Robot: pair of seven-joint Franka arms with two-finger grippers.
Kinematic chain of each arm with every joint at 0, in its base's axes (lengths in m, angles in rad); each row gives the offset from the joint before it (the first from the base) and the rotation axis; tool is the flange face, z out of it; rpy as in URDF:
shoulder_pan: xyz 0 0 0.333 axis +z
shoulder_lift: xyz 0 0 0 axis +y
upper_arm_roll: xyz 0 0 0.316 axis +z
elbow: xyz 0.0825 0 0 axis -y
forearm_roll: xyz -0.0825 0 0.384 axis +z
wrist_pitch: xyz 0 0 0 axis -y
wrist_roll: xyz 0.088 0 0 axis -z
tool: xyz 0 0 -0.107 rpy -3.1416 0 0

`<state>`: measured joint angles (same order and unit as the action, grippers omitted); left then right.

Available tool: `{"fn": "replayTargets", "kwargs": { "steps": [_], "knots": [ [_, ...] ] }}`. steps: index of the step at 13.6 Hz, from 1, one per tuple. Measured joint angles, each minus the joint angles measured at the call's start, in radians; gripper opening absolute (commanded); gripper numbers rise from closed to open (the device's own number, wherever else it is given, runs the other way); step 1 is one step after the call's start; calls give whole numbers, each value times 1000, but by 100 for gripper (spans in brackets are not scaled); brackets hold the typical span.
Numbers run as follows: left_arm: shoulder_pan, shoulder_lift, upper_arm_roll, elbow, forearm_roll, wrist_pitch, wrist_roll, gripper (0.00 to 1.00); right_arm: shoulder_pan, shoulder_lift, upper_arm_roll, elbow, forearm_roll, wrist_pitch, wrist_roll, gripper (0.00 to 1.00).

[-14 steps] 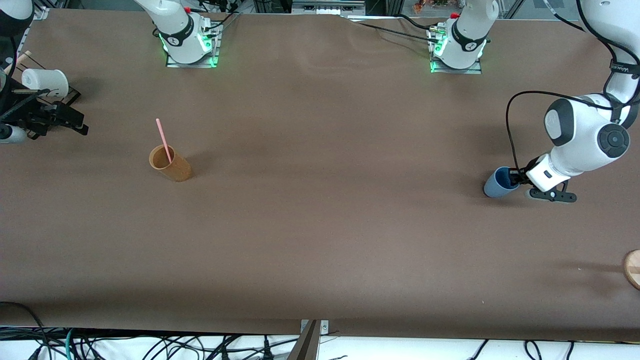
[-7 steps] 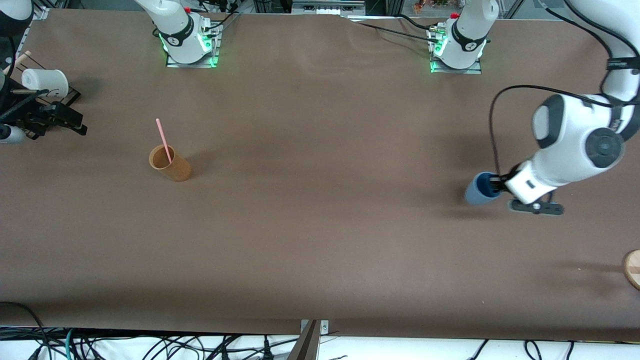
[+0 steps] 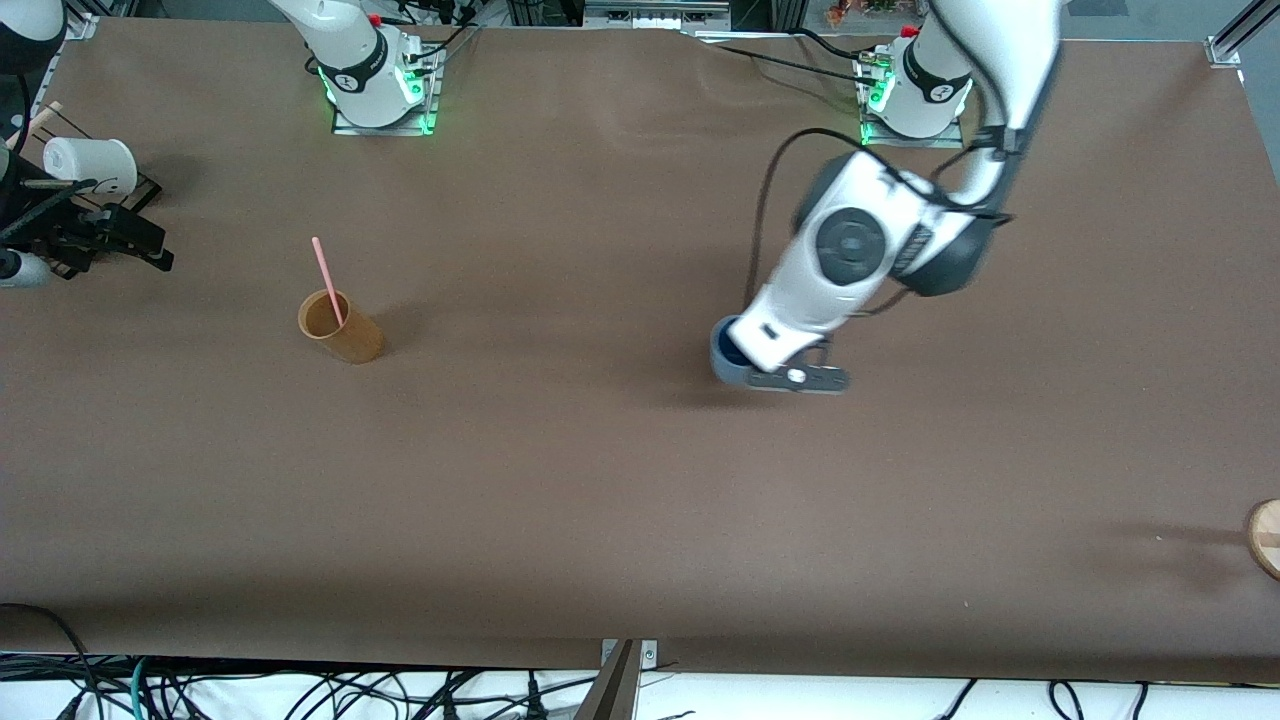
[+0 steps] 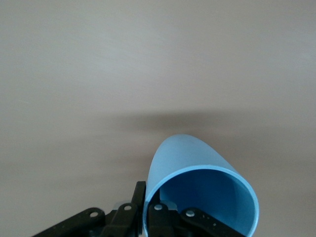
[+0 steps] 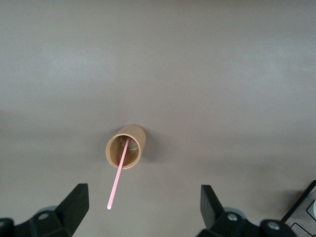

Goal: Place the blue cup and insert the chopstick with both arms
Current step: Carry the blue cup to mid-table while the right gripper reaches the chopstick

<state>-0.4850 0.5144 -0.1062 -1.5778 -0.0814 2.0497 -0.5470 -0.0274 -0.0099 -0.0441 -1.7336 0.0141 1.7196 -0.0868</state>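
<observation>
Next, the right gripper grabs the pink chopstick by its end sticking out of the orange-brown cup (image 3: 345, 335) to put it into the blue cup (image 3: 722, 362).
My left gripper (image 3: 742, 355) is shut on the rim of the blue cup (image 3: 722, 362), one finger inside and one outside. It holds the cup tilted, low over the middle of the table. The left wrist view shows the cup (image 4: 187, 158) and the gripper (image 4: 148, 197) on its wall. The pink chopstick (image 3: 325, 275) stands leaning in the orange-brown cup (image 3: 345, 335) toward the right arm's end. My right gripper (image 5: 143, 186) is open and empty, high above, and waits. Its wrist view looks down on the chopstick (image 5: 118, 177) and the orange-brown cup (image 5: 126, 153).
A white cup (image 3: 90, 165) lies on a black wire rack (image 3: 135, 188) at the right arm's end. A round wooden piece (image 3: 1265, 535) sits at the table edge at the left arm's end. Cables hang below the front edge.
My left arm has swept the blue cup from the left arm's end of the table to the middle. The right arm, chopstick and orange-brown cup have not moved.
</observation>
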Motion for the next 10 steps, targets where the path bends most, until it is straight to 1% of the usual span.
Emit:
{"fn": "replayTargets", "kwargs": {
  "steps": [3,5,7,10],
  "knots": [
    [-122,123,4,143,-34,-2,-127,0,0,0,0,0,0,0,0,100],
    [-172,189,7,217,-35,-2,-206,0,0,1,0,0,0,0,0,100],
    [-196,238,10,256,-35,-2,-256,0,1,3,0,0,0,-2,1,100],
    [-210,293,11,275,-35,15,-311,0,20,13,4,-3,1,-50,3,100]
  ]
}}
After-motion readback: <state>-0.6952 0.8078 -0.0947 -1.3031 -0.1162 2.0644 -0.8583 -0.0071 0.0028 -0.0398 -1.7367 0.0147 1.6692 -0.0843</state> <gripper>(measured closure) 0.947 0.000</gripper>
